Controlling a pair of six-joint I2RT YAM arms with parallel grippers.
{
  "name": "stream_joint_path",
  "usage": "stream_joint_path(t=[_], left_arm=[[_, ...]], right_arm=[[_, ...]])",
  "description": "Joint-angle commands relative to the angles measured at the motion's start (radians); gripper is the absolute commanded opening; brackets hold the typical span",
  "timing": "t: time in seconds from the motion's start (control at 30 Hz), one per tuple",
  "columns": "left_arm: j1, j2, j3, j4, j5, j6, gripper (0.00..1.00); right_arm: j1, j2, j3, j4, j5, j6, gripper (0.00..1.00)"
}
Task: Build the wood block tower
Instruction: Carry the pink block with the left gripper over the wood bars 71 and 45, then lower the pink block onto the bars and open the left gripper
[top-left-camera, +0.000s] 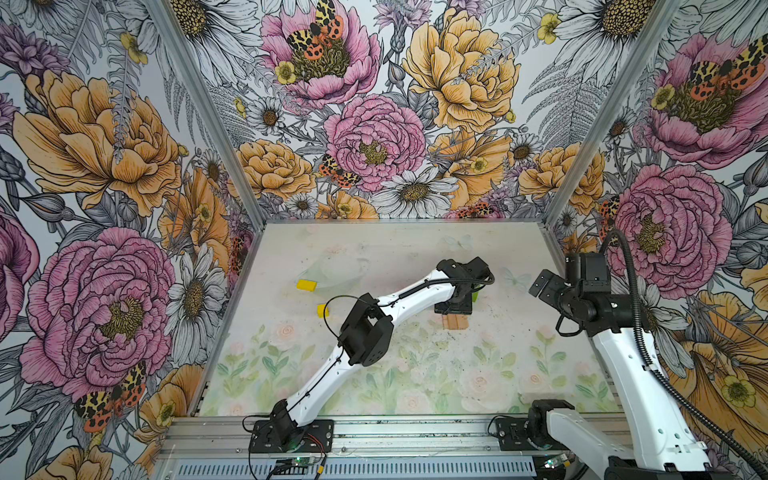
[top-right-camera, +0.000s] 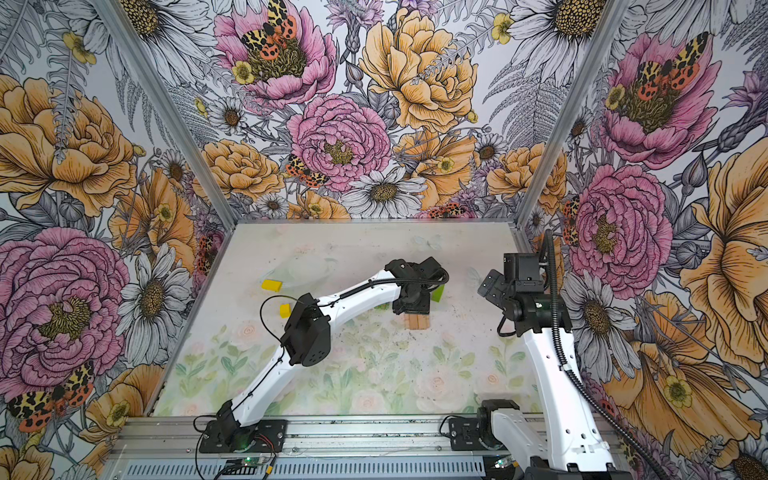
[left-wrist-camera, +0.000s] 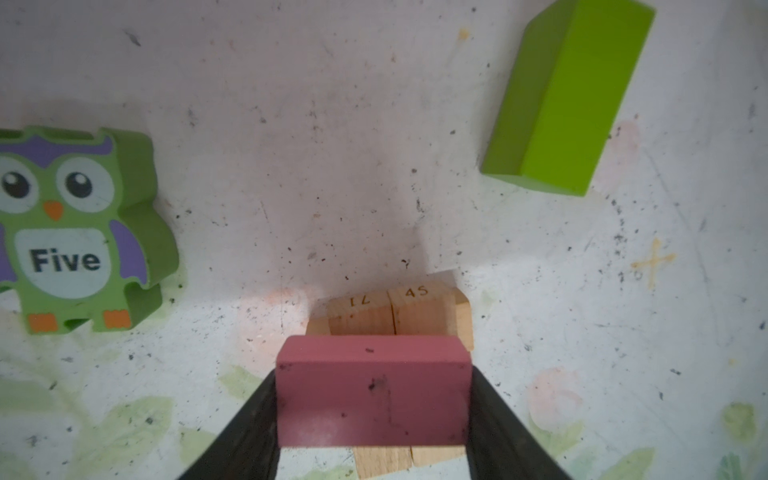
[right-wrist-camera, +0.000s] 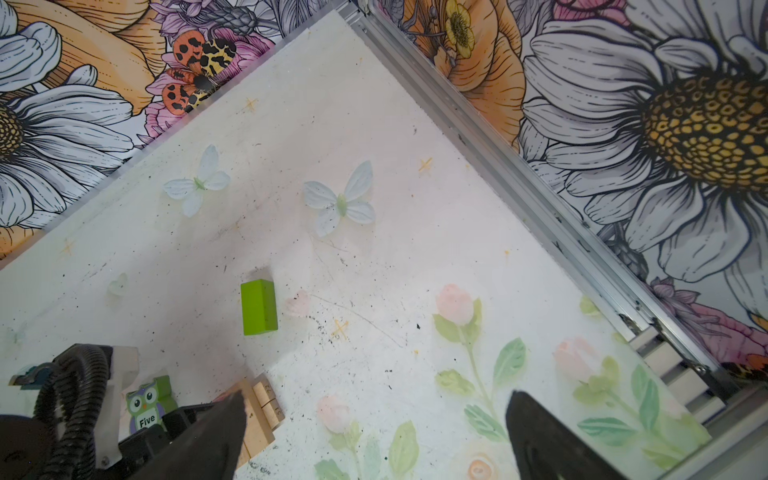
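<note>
The left gripper is ready to release the pink bar, as it lies crosswise on top and the gripper's fingers reach down to the tan bars.
The wood block tower is a low stack of numbered tan bars in mid-table, seen in both top views. My left gripper is shut on a pink bar, gripping its two ends and holding it crosswise directly over the tan bars; whether it rests on them I cannot tell. In a top view the left wrist hides the pink bar. A lime-green bar lies just beyond the stack. My right gripper hangs open and empty off to the right.
An owl-printed piece stands next to the stack, under the left arm. Two yellow blocks lie to the left of the left arm. Metal rails run along the table's near edge, and flowered walls close in the other three sides.
</note>
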Motion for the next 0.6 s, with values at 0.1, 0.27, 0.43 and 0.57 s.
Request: stream_joint_path(t=[0.1, 0.27, 0.43, 0.57], left_arm=[[-0.01, 0.022, 0.035, -0.016, -0.018, -0.015, 0.63], [-0.009, 0.03, 0.04, -0.017, -0.006, -0.014, 0.64], [-0.009, 0.038, 0.048, -0.02, 0.001, -0.012, 0.64], [-0.007, 0.041, 0.049, -0.021, 0.006, -0.012, 0.67]], right_arm=[[0.005, -0.02, -0.01, 0.0, 0.026, -0.016, 1.0], [0.006, -0.022, -0.01, 0.0, 0.028, -0.019, 1.0], [0.005, -0.022, -0.007, 0.001, 0.03, -0.02, 1.0], [0.005, -0.023, -0.011, 0.005, 0.023, -0.023, 1.0]])
